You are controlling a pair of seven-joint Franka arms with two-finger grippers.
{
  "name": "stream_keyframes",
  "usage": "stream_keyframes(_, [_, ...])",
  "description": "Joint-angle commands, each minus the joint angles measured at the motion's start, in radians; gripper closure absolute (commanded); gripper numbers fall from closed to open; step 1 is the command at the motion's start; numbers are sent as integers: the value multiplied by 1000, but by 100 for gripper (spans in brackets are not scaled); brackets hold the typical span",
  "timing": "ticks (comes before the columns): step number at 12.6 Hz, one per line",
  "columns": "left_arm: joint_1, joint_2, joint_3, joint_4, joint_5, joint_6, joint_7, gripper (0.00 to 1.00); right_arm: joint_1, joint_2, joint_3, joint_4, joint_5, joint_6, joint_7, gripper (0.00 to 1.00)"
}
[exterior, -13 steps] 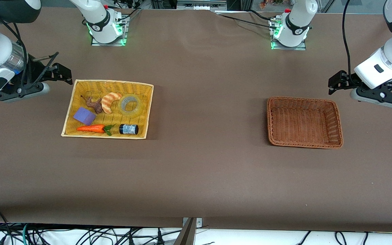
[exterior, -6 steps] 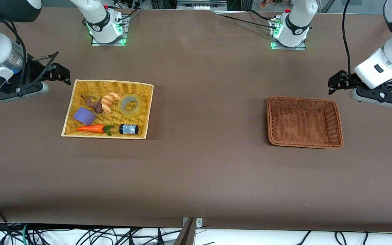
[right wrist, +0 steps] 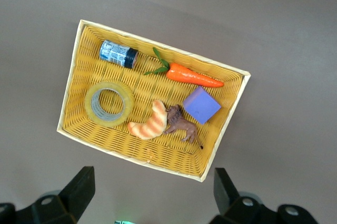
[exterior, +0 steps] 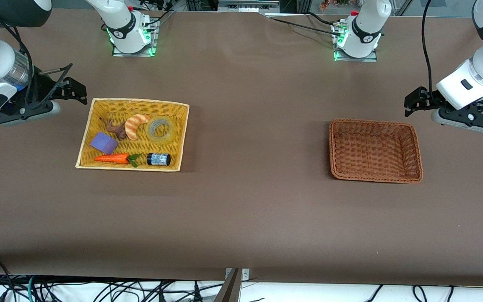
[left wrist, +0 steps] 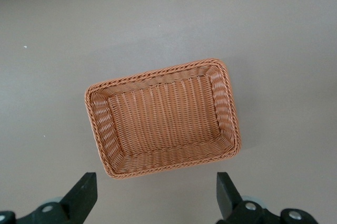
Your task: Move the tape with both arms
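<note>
My right gripper pinches the tape by the side of its ring (exterior: 171, 131) next, to transfer it to the brown basket (exterior: 371, 122).
The tape (exterior: 160, 129) is a translucent yellowish ring lying flat in the yellow basket (exterior: 134, 101), at the corner toward the table's middle and the arms' bases. It also shows in the right wrist view (right wrist: 109, 104), inside the same basket (right wrist: 163, 48). My right gripper (exterior: 74, 89) hangs open and empty in the air beside the yellow basket, at the right arm's end of the table; its wrist view shows both fingers wide apart (right wrist: 152, 188). My left gripper (exterior: 415, 101) hangs open and empty beside the empty brown basket (exterior: 371, 122), which lies in the middle of its wrist view (left wrist: 158, 71).
The yellow basket also holds a croissant (exterior: 135, 125), a brown toy animal (exterior: 118, 130), a purple block (exterior: 104, 142), a carrot (exterior: 112, 158) and a small dark jar (exterior: 158, 159). The arms' bases (exterior: 131, 37) stand along the table's back edge.
My right gripper has moved slightly left, away from the yellow basket. The left arm and the objects have not moved.
</note>
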Motion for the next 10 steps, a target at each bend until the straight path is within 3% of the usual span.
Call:
stream_keyframes(1, [-9,8,5,27,0,-20,-8,0,-1,-11,4,13,-12,-23,-12,0])
stream_keyframes(5, [-9,8,5,27,0,-20,-8,0,-1,-10,5,11,-12,-32,-10,0])
stream_keyframes(7, [-10,8,5,27,0,-20,-6,0,-1,-5,42,-4,-18,-28,2,0])
stream_keyframes(10, [-9,6,5,27,0,-20,-8,0,-1,21,73,-145,-18,111,37,0])
